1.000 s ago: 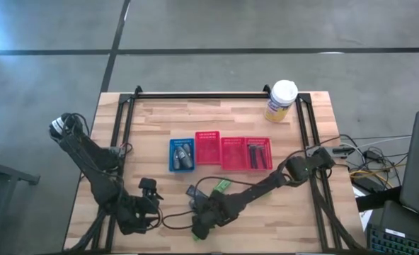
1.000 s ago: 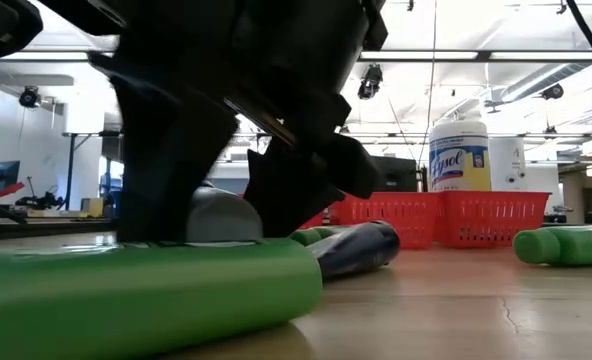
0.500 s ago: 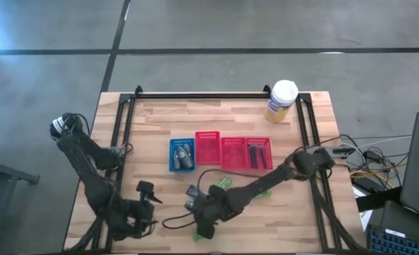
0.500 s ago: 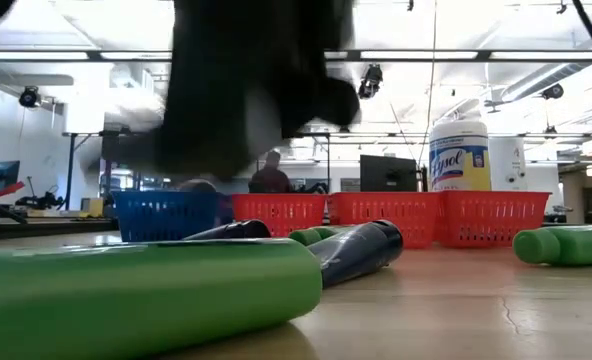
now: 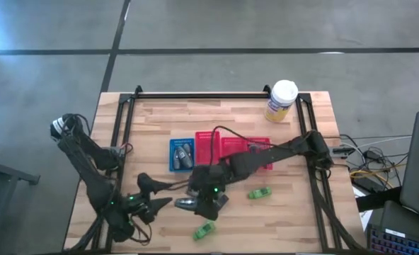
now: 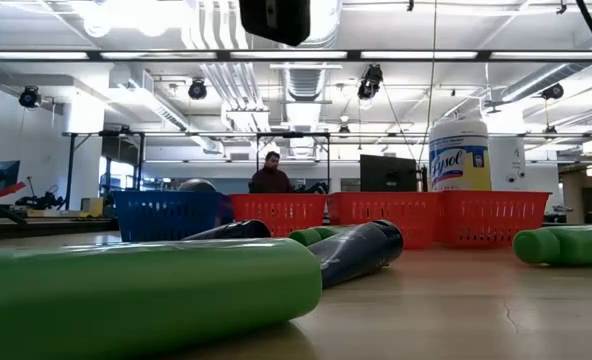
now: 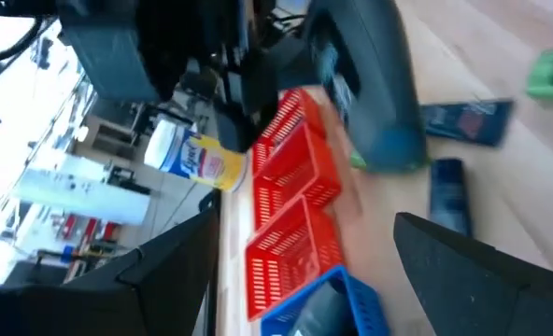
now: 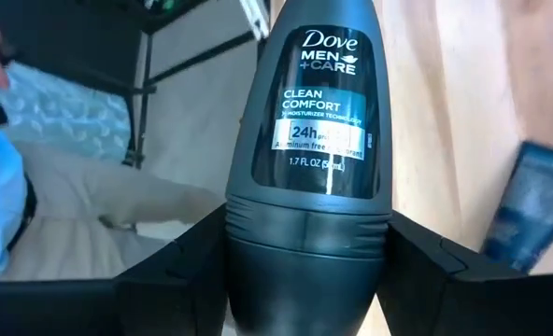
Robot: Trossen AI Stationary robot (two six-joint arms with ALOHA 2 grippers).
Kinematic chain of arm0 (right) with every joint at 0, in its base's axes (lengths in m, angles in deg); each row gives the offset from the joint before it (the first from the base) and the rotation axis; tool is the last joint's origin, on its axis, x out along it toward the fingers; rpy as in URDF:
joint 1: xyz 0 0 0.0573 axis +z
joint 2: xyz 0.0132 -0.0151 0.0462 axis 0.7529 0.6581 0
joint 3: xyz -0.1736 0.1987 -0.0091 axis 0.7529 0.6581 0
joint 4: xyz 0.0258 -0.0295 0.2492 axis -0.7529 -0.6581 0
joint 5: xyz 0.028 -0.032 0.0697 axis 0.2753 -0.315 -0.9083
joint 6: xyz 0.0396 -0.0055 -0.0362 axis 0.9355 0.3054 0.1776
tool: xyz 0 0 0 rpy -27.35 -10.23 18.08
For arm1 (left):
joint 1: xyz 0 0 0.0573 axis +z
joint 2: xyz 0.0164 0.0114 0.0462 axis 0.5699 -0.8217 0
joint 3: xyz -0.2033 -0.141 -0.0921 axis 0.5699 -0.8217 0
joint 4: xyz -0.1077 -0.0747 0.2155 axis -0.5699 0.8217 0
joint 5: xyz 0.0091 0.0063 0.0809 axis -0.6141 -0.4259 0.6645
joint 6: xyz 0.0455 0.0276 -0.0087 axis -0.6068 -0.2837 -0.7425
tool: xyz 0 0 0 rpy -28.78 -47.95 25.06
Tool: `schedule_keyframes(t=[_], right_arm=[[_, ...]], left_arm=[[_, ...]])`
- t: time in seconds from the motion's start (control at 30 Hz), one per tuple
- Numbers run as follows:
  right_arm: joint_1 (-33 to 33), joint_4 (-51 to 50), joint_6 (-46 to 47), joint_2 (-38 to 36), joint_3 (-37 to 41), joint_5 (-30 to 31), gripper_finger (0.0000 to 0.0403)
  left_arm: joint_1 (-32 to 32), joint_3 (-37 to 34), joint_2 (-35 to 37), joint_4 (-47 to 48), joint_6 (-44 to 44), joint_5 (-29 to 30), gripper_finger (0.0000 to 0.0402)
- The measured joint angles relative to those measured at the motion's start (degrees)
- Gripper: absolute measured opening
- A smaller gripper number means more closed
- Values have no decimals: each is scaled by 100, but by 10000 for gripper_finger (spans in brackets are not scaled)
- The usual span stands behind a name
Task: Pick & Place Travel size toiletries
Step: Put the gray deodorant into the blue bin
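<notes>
The grey Dove bottle needs to go in the blue tray (image 5: 173, 156). My left gripper will grip the bottle by its labelled body (image 5: 184, 203) next.
My right gripper (image 5: 197, 201) hangs above the table's near middle, shut on a grey oval Dove bottle (image 8: 306, 140). My left gripper (image 5: 157, 204) waits open just to its left, holding nothing. In the high view, one green bottle (image 5: 204, 230) lies on its side near the near edge and another (image 5: 259, 193) lies right of my right gripper. More grey bottles sit in the blue tray (image 5: 173, 156). A dark flat pack (image 8: 529, 210) and a dark tube (image 7: 448, 191) lie flat on the wood. My right gripper pinches the grey bottle by its broad dark cap end (image 8: 306, 243), one finger (image 8: 178, 271) on each side. The bottle juts forward past the fingertips toward the table's left, about level. It is lifted clear of the table.
Three red mesh trays (image 5: 232, 150) stand in a row right of the blue one; dark razors lie in the rightmost (image 5: 259, 152). A big white-capped yellow-labelled jar (image 5: 281, 100) stands at the far right. In the low view a green bottle (image 6: 136, 295) lies close in front, with dark bottles (image 6: 361, 245) behind it.
My right gripper has risen from the table near the near edge, carrying the grey bottle clear of the wood. A green bottle it had stood over now shows near the near edge.
</notes>
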Motion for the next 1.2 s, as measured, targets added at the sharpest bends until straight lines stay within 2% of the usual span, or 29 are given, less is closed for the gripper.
schedule_keyframes(t=[0.17,0.37,0.53,0.63,0.87,1.2], right_arm=[[-179,-53,-104,-22,0,-158,195],[-276,6,-195,-97,0,-355,195],[-356,-558,-264,-340,2,-333,195],[-362,-531,-281,-421,-2,-340,195],[-449,-246,-254,-341,-2,-354,195],[-487,-90,-251,-344,-2,-396,195]], left_arm=[[264,-9,8,-464,-751,57,328],[296,-9,8,-785,-1038,-28,319],[294,0,2,-884,-1024,-64,305],[344,-2,2,-1160,-1086,-72,302],[788,-11,-61,-2372,-2097,-394,302],[942,-20,-212,-3064,-2670,-787,275]])
